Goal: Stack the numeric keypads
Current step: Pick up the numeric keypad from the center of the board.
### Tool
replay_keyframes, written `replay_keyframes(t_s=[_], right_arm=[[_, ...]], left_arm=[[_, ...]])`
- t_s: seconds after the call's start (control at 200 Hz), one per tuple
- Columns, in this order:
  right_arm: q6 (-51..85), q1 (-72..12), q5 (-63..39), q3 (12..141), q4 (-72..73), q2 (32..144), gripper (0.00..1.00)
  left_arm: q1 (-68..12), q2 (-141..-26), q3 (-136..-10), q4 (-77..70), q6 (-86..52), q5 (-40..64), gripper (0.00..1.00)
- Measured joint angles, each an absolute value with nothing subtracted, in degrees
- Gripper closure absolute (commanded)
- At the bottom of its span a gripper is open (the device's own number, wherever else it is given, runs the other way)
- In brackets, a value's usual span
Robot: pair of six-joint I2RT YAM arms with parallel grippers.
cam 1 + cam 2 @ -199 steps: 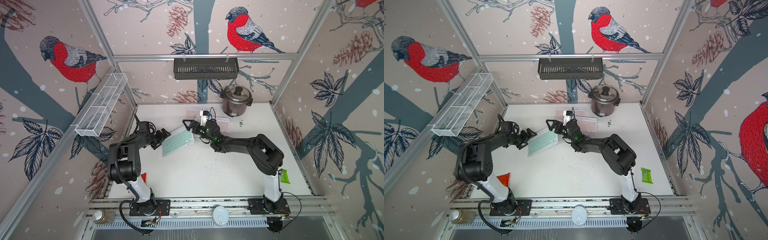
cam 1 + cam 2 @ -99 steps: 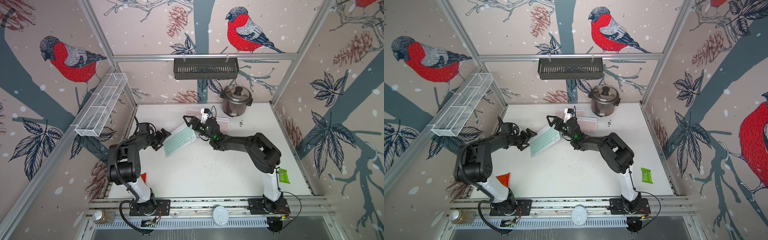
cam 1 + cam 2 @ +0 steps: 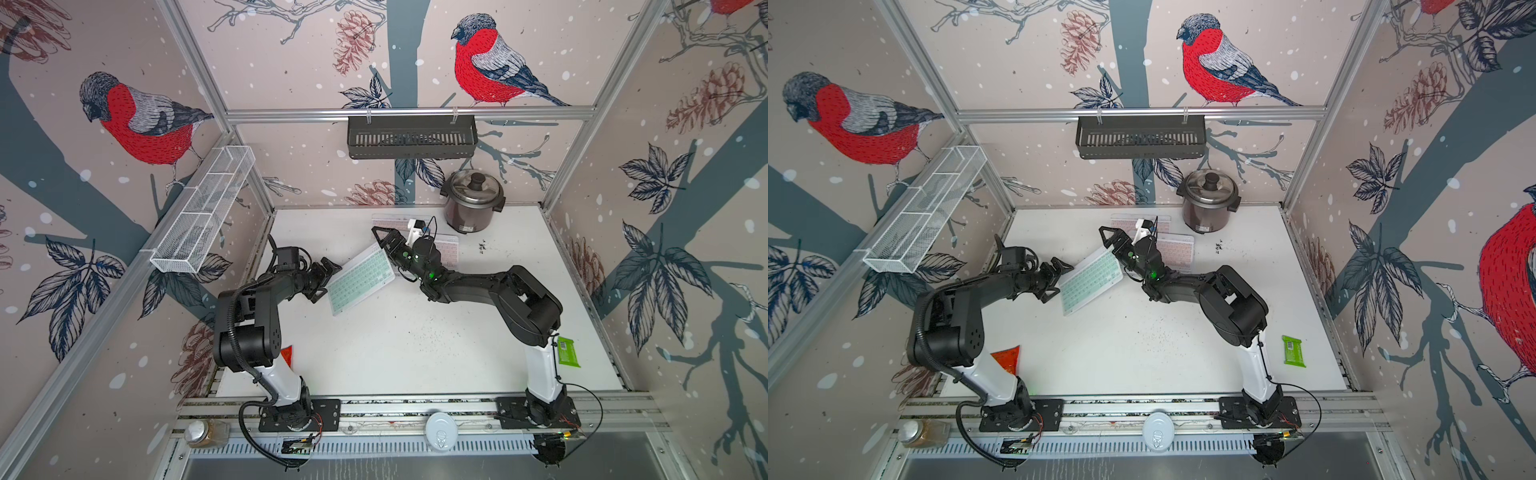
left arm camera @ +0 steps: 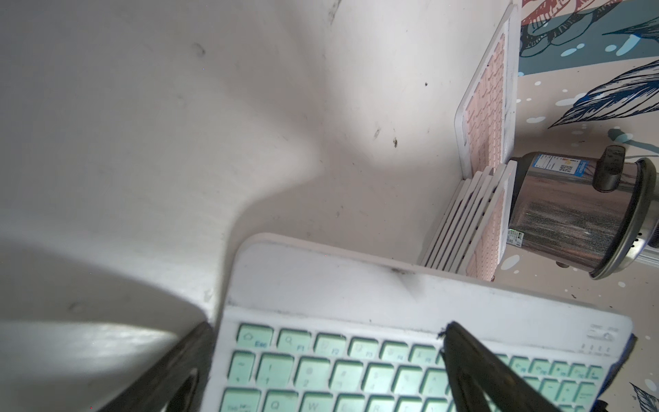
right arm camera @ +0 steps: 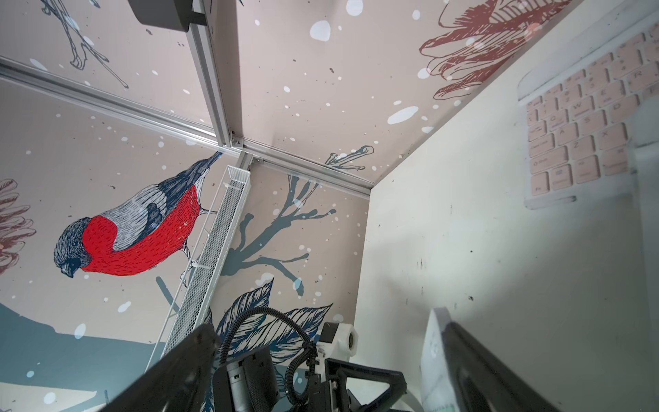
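My right gripper grabs the rim at its end of the mint-green keypad next, so the rest of the keypad stays free to lie flat on the stack.
A mint-green keypad (image 3: 359, 279) (image 3: 1090, 282) lies tilted left of the table's middle, between my two grippers. My left gripper (image 3: 326, 277) (image 4: 328, 326) is open; one finger (image 4: 478, 371) lies over the keys and the other stands beside the keypad's edge. My right gripper (image 3: 384, 244) (image 5: 330, 326) is open at the keypad's other end, one finger (image 5: 485, 367) against its rim (image 5: 433, 356). Behind it sits a stack of several pink keypads (image 3: 449, 254) (image 4: 463, 228). A single pink keypad (image 3: 388, 218) (image 4: 486, 103) (image 5: 585, 128) lies flat near the back wall.
A steel rice cooker (image 3: 471, 203) stands at the back right. A green packet (image 3: 567, 351) lies by the right arm's base, a red packet (image 3: 286, 355) by the left arm's. A wire basket (image 3: 203, 212) hangs on the left wall, a black rack (image 3: 411, 137) on the back rail.
The left gripper has barely moved, and the mint keypad has edged slightly to the right. The right gripper has drifted a little towards the back wall. Both stay open.
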State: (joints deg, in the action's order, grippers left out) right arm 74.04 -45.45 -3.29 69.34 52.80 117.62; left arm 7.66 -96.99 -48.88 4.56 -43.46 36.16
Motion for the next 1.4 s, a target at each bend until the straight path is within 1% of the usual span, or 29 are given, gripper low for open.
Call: replay_keyframes(t_s=[0.656, 0.816, 1.077, 1.242, 1.402], right_arm=[[84.53, -46.19, 0.73, 69.3, 54.26, 117.69, 0.0], [87.02, -48.27, -4.36, 68.86, 47.46, 117.47, 0.0], [86.85, -48.21, -4.25, 69.17, 39.59, 114.34, 0.0], [82.52, -47.27, -5.41, 73.17, 29.26, 112.75, 0.0], [76.62, -45.91, -7.57, 75.85, 20.23, 110.98, 0.16]], left_arm=[[7.66, -96.03, -47.44, 2.46, -45.21, 36.18, 0.01], [6.83, -95.85, -47.2, 1.61, -46.24, 41.8, 0.01], [6.92, -95.83, -47.05, 0.91, -46.68, 43.77, 0.01], [6.92, -95.88, -47.05, 0.69, -46.68, 44.29, 0.01], [6.94, -96.29, -46.87, 0.25, -46.72, 44.58, 0.01]])
